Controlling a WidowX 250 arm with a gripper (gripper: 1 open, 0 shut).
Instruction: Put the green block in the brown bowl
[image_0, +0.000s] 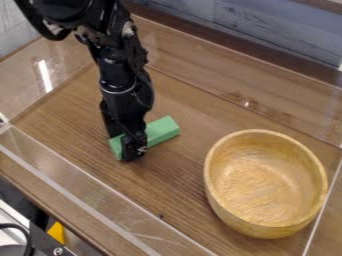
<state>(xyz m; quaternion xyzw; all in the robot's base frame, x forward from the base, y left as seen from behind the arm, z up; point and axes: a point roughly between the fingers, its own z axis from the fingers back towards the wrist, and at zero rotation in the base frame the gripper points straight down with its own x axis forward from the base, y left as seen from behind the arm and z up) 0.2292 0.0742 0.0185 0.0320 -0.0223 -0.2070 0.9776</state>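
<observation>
My gripper grips the green block (156, 133) around its middle next, to put the block in the brown bowl.
The green block (156, 133) lies flat on the wooden table, left of centre. My gripper (124, 141) points straight down over the block's near-left end, its black fingers (135, 141) low at table height and straddling that end. The jaws stand open; the block still rests on the table. The brown bowl (266, 180) sits to the right and a little nearer, upright and with nothing in it. The block's left end is partly hidden behind the fingers.
Clear acrylic walls (80, 190) fence the table on the near and left sides. A grey wall runs along the back. The black arm (94, 30) reaches in from the upper left.
</observation>
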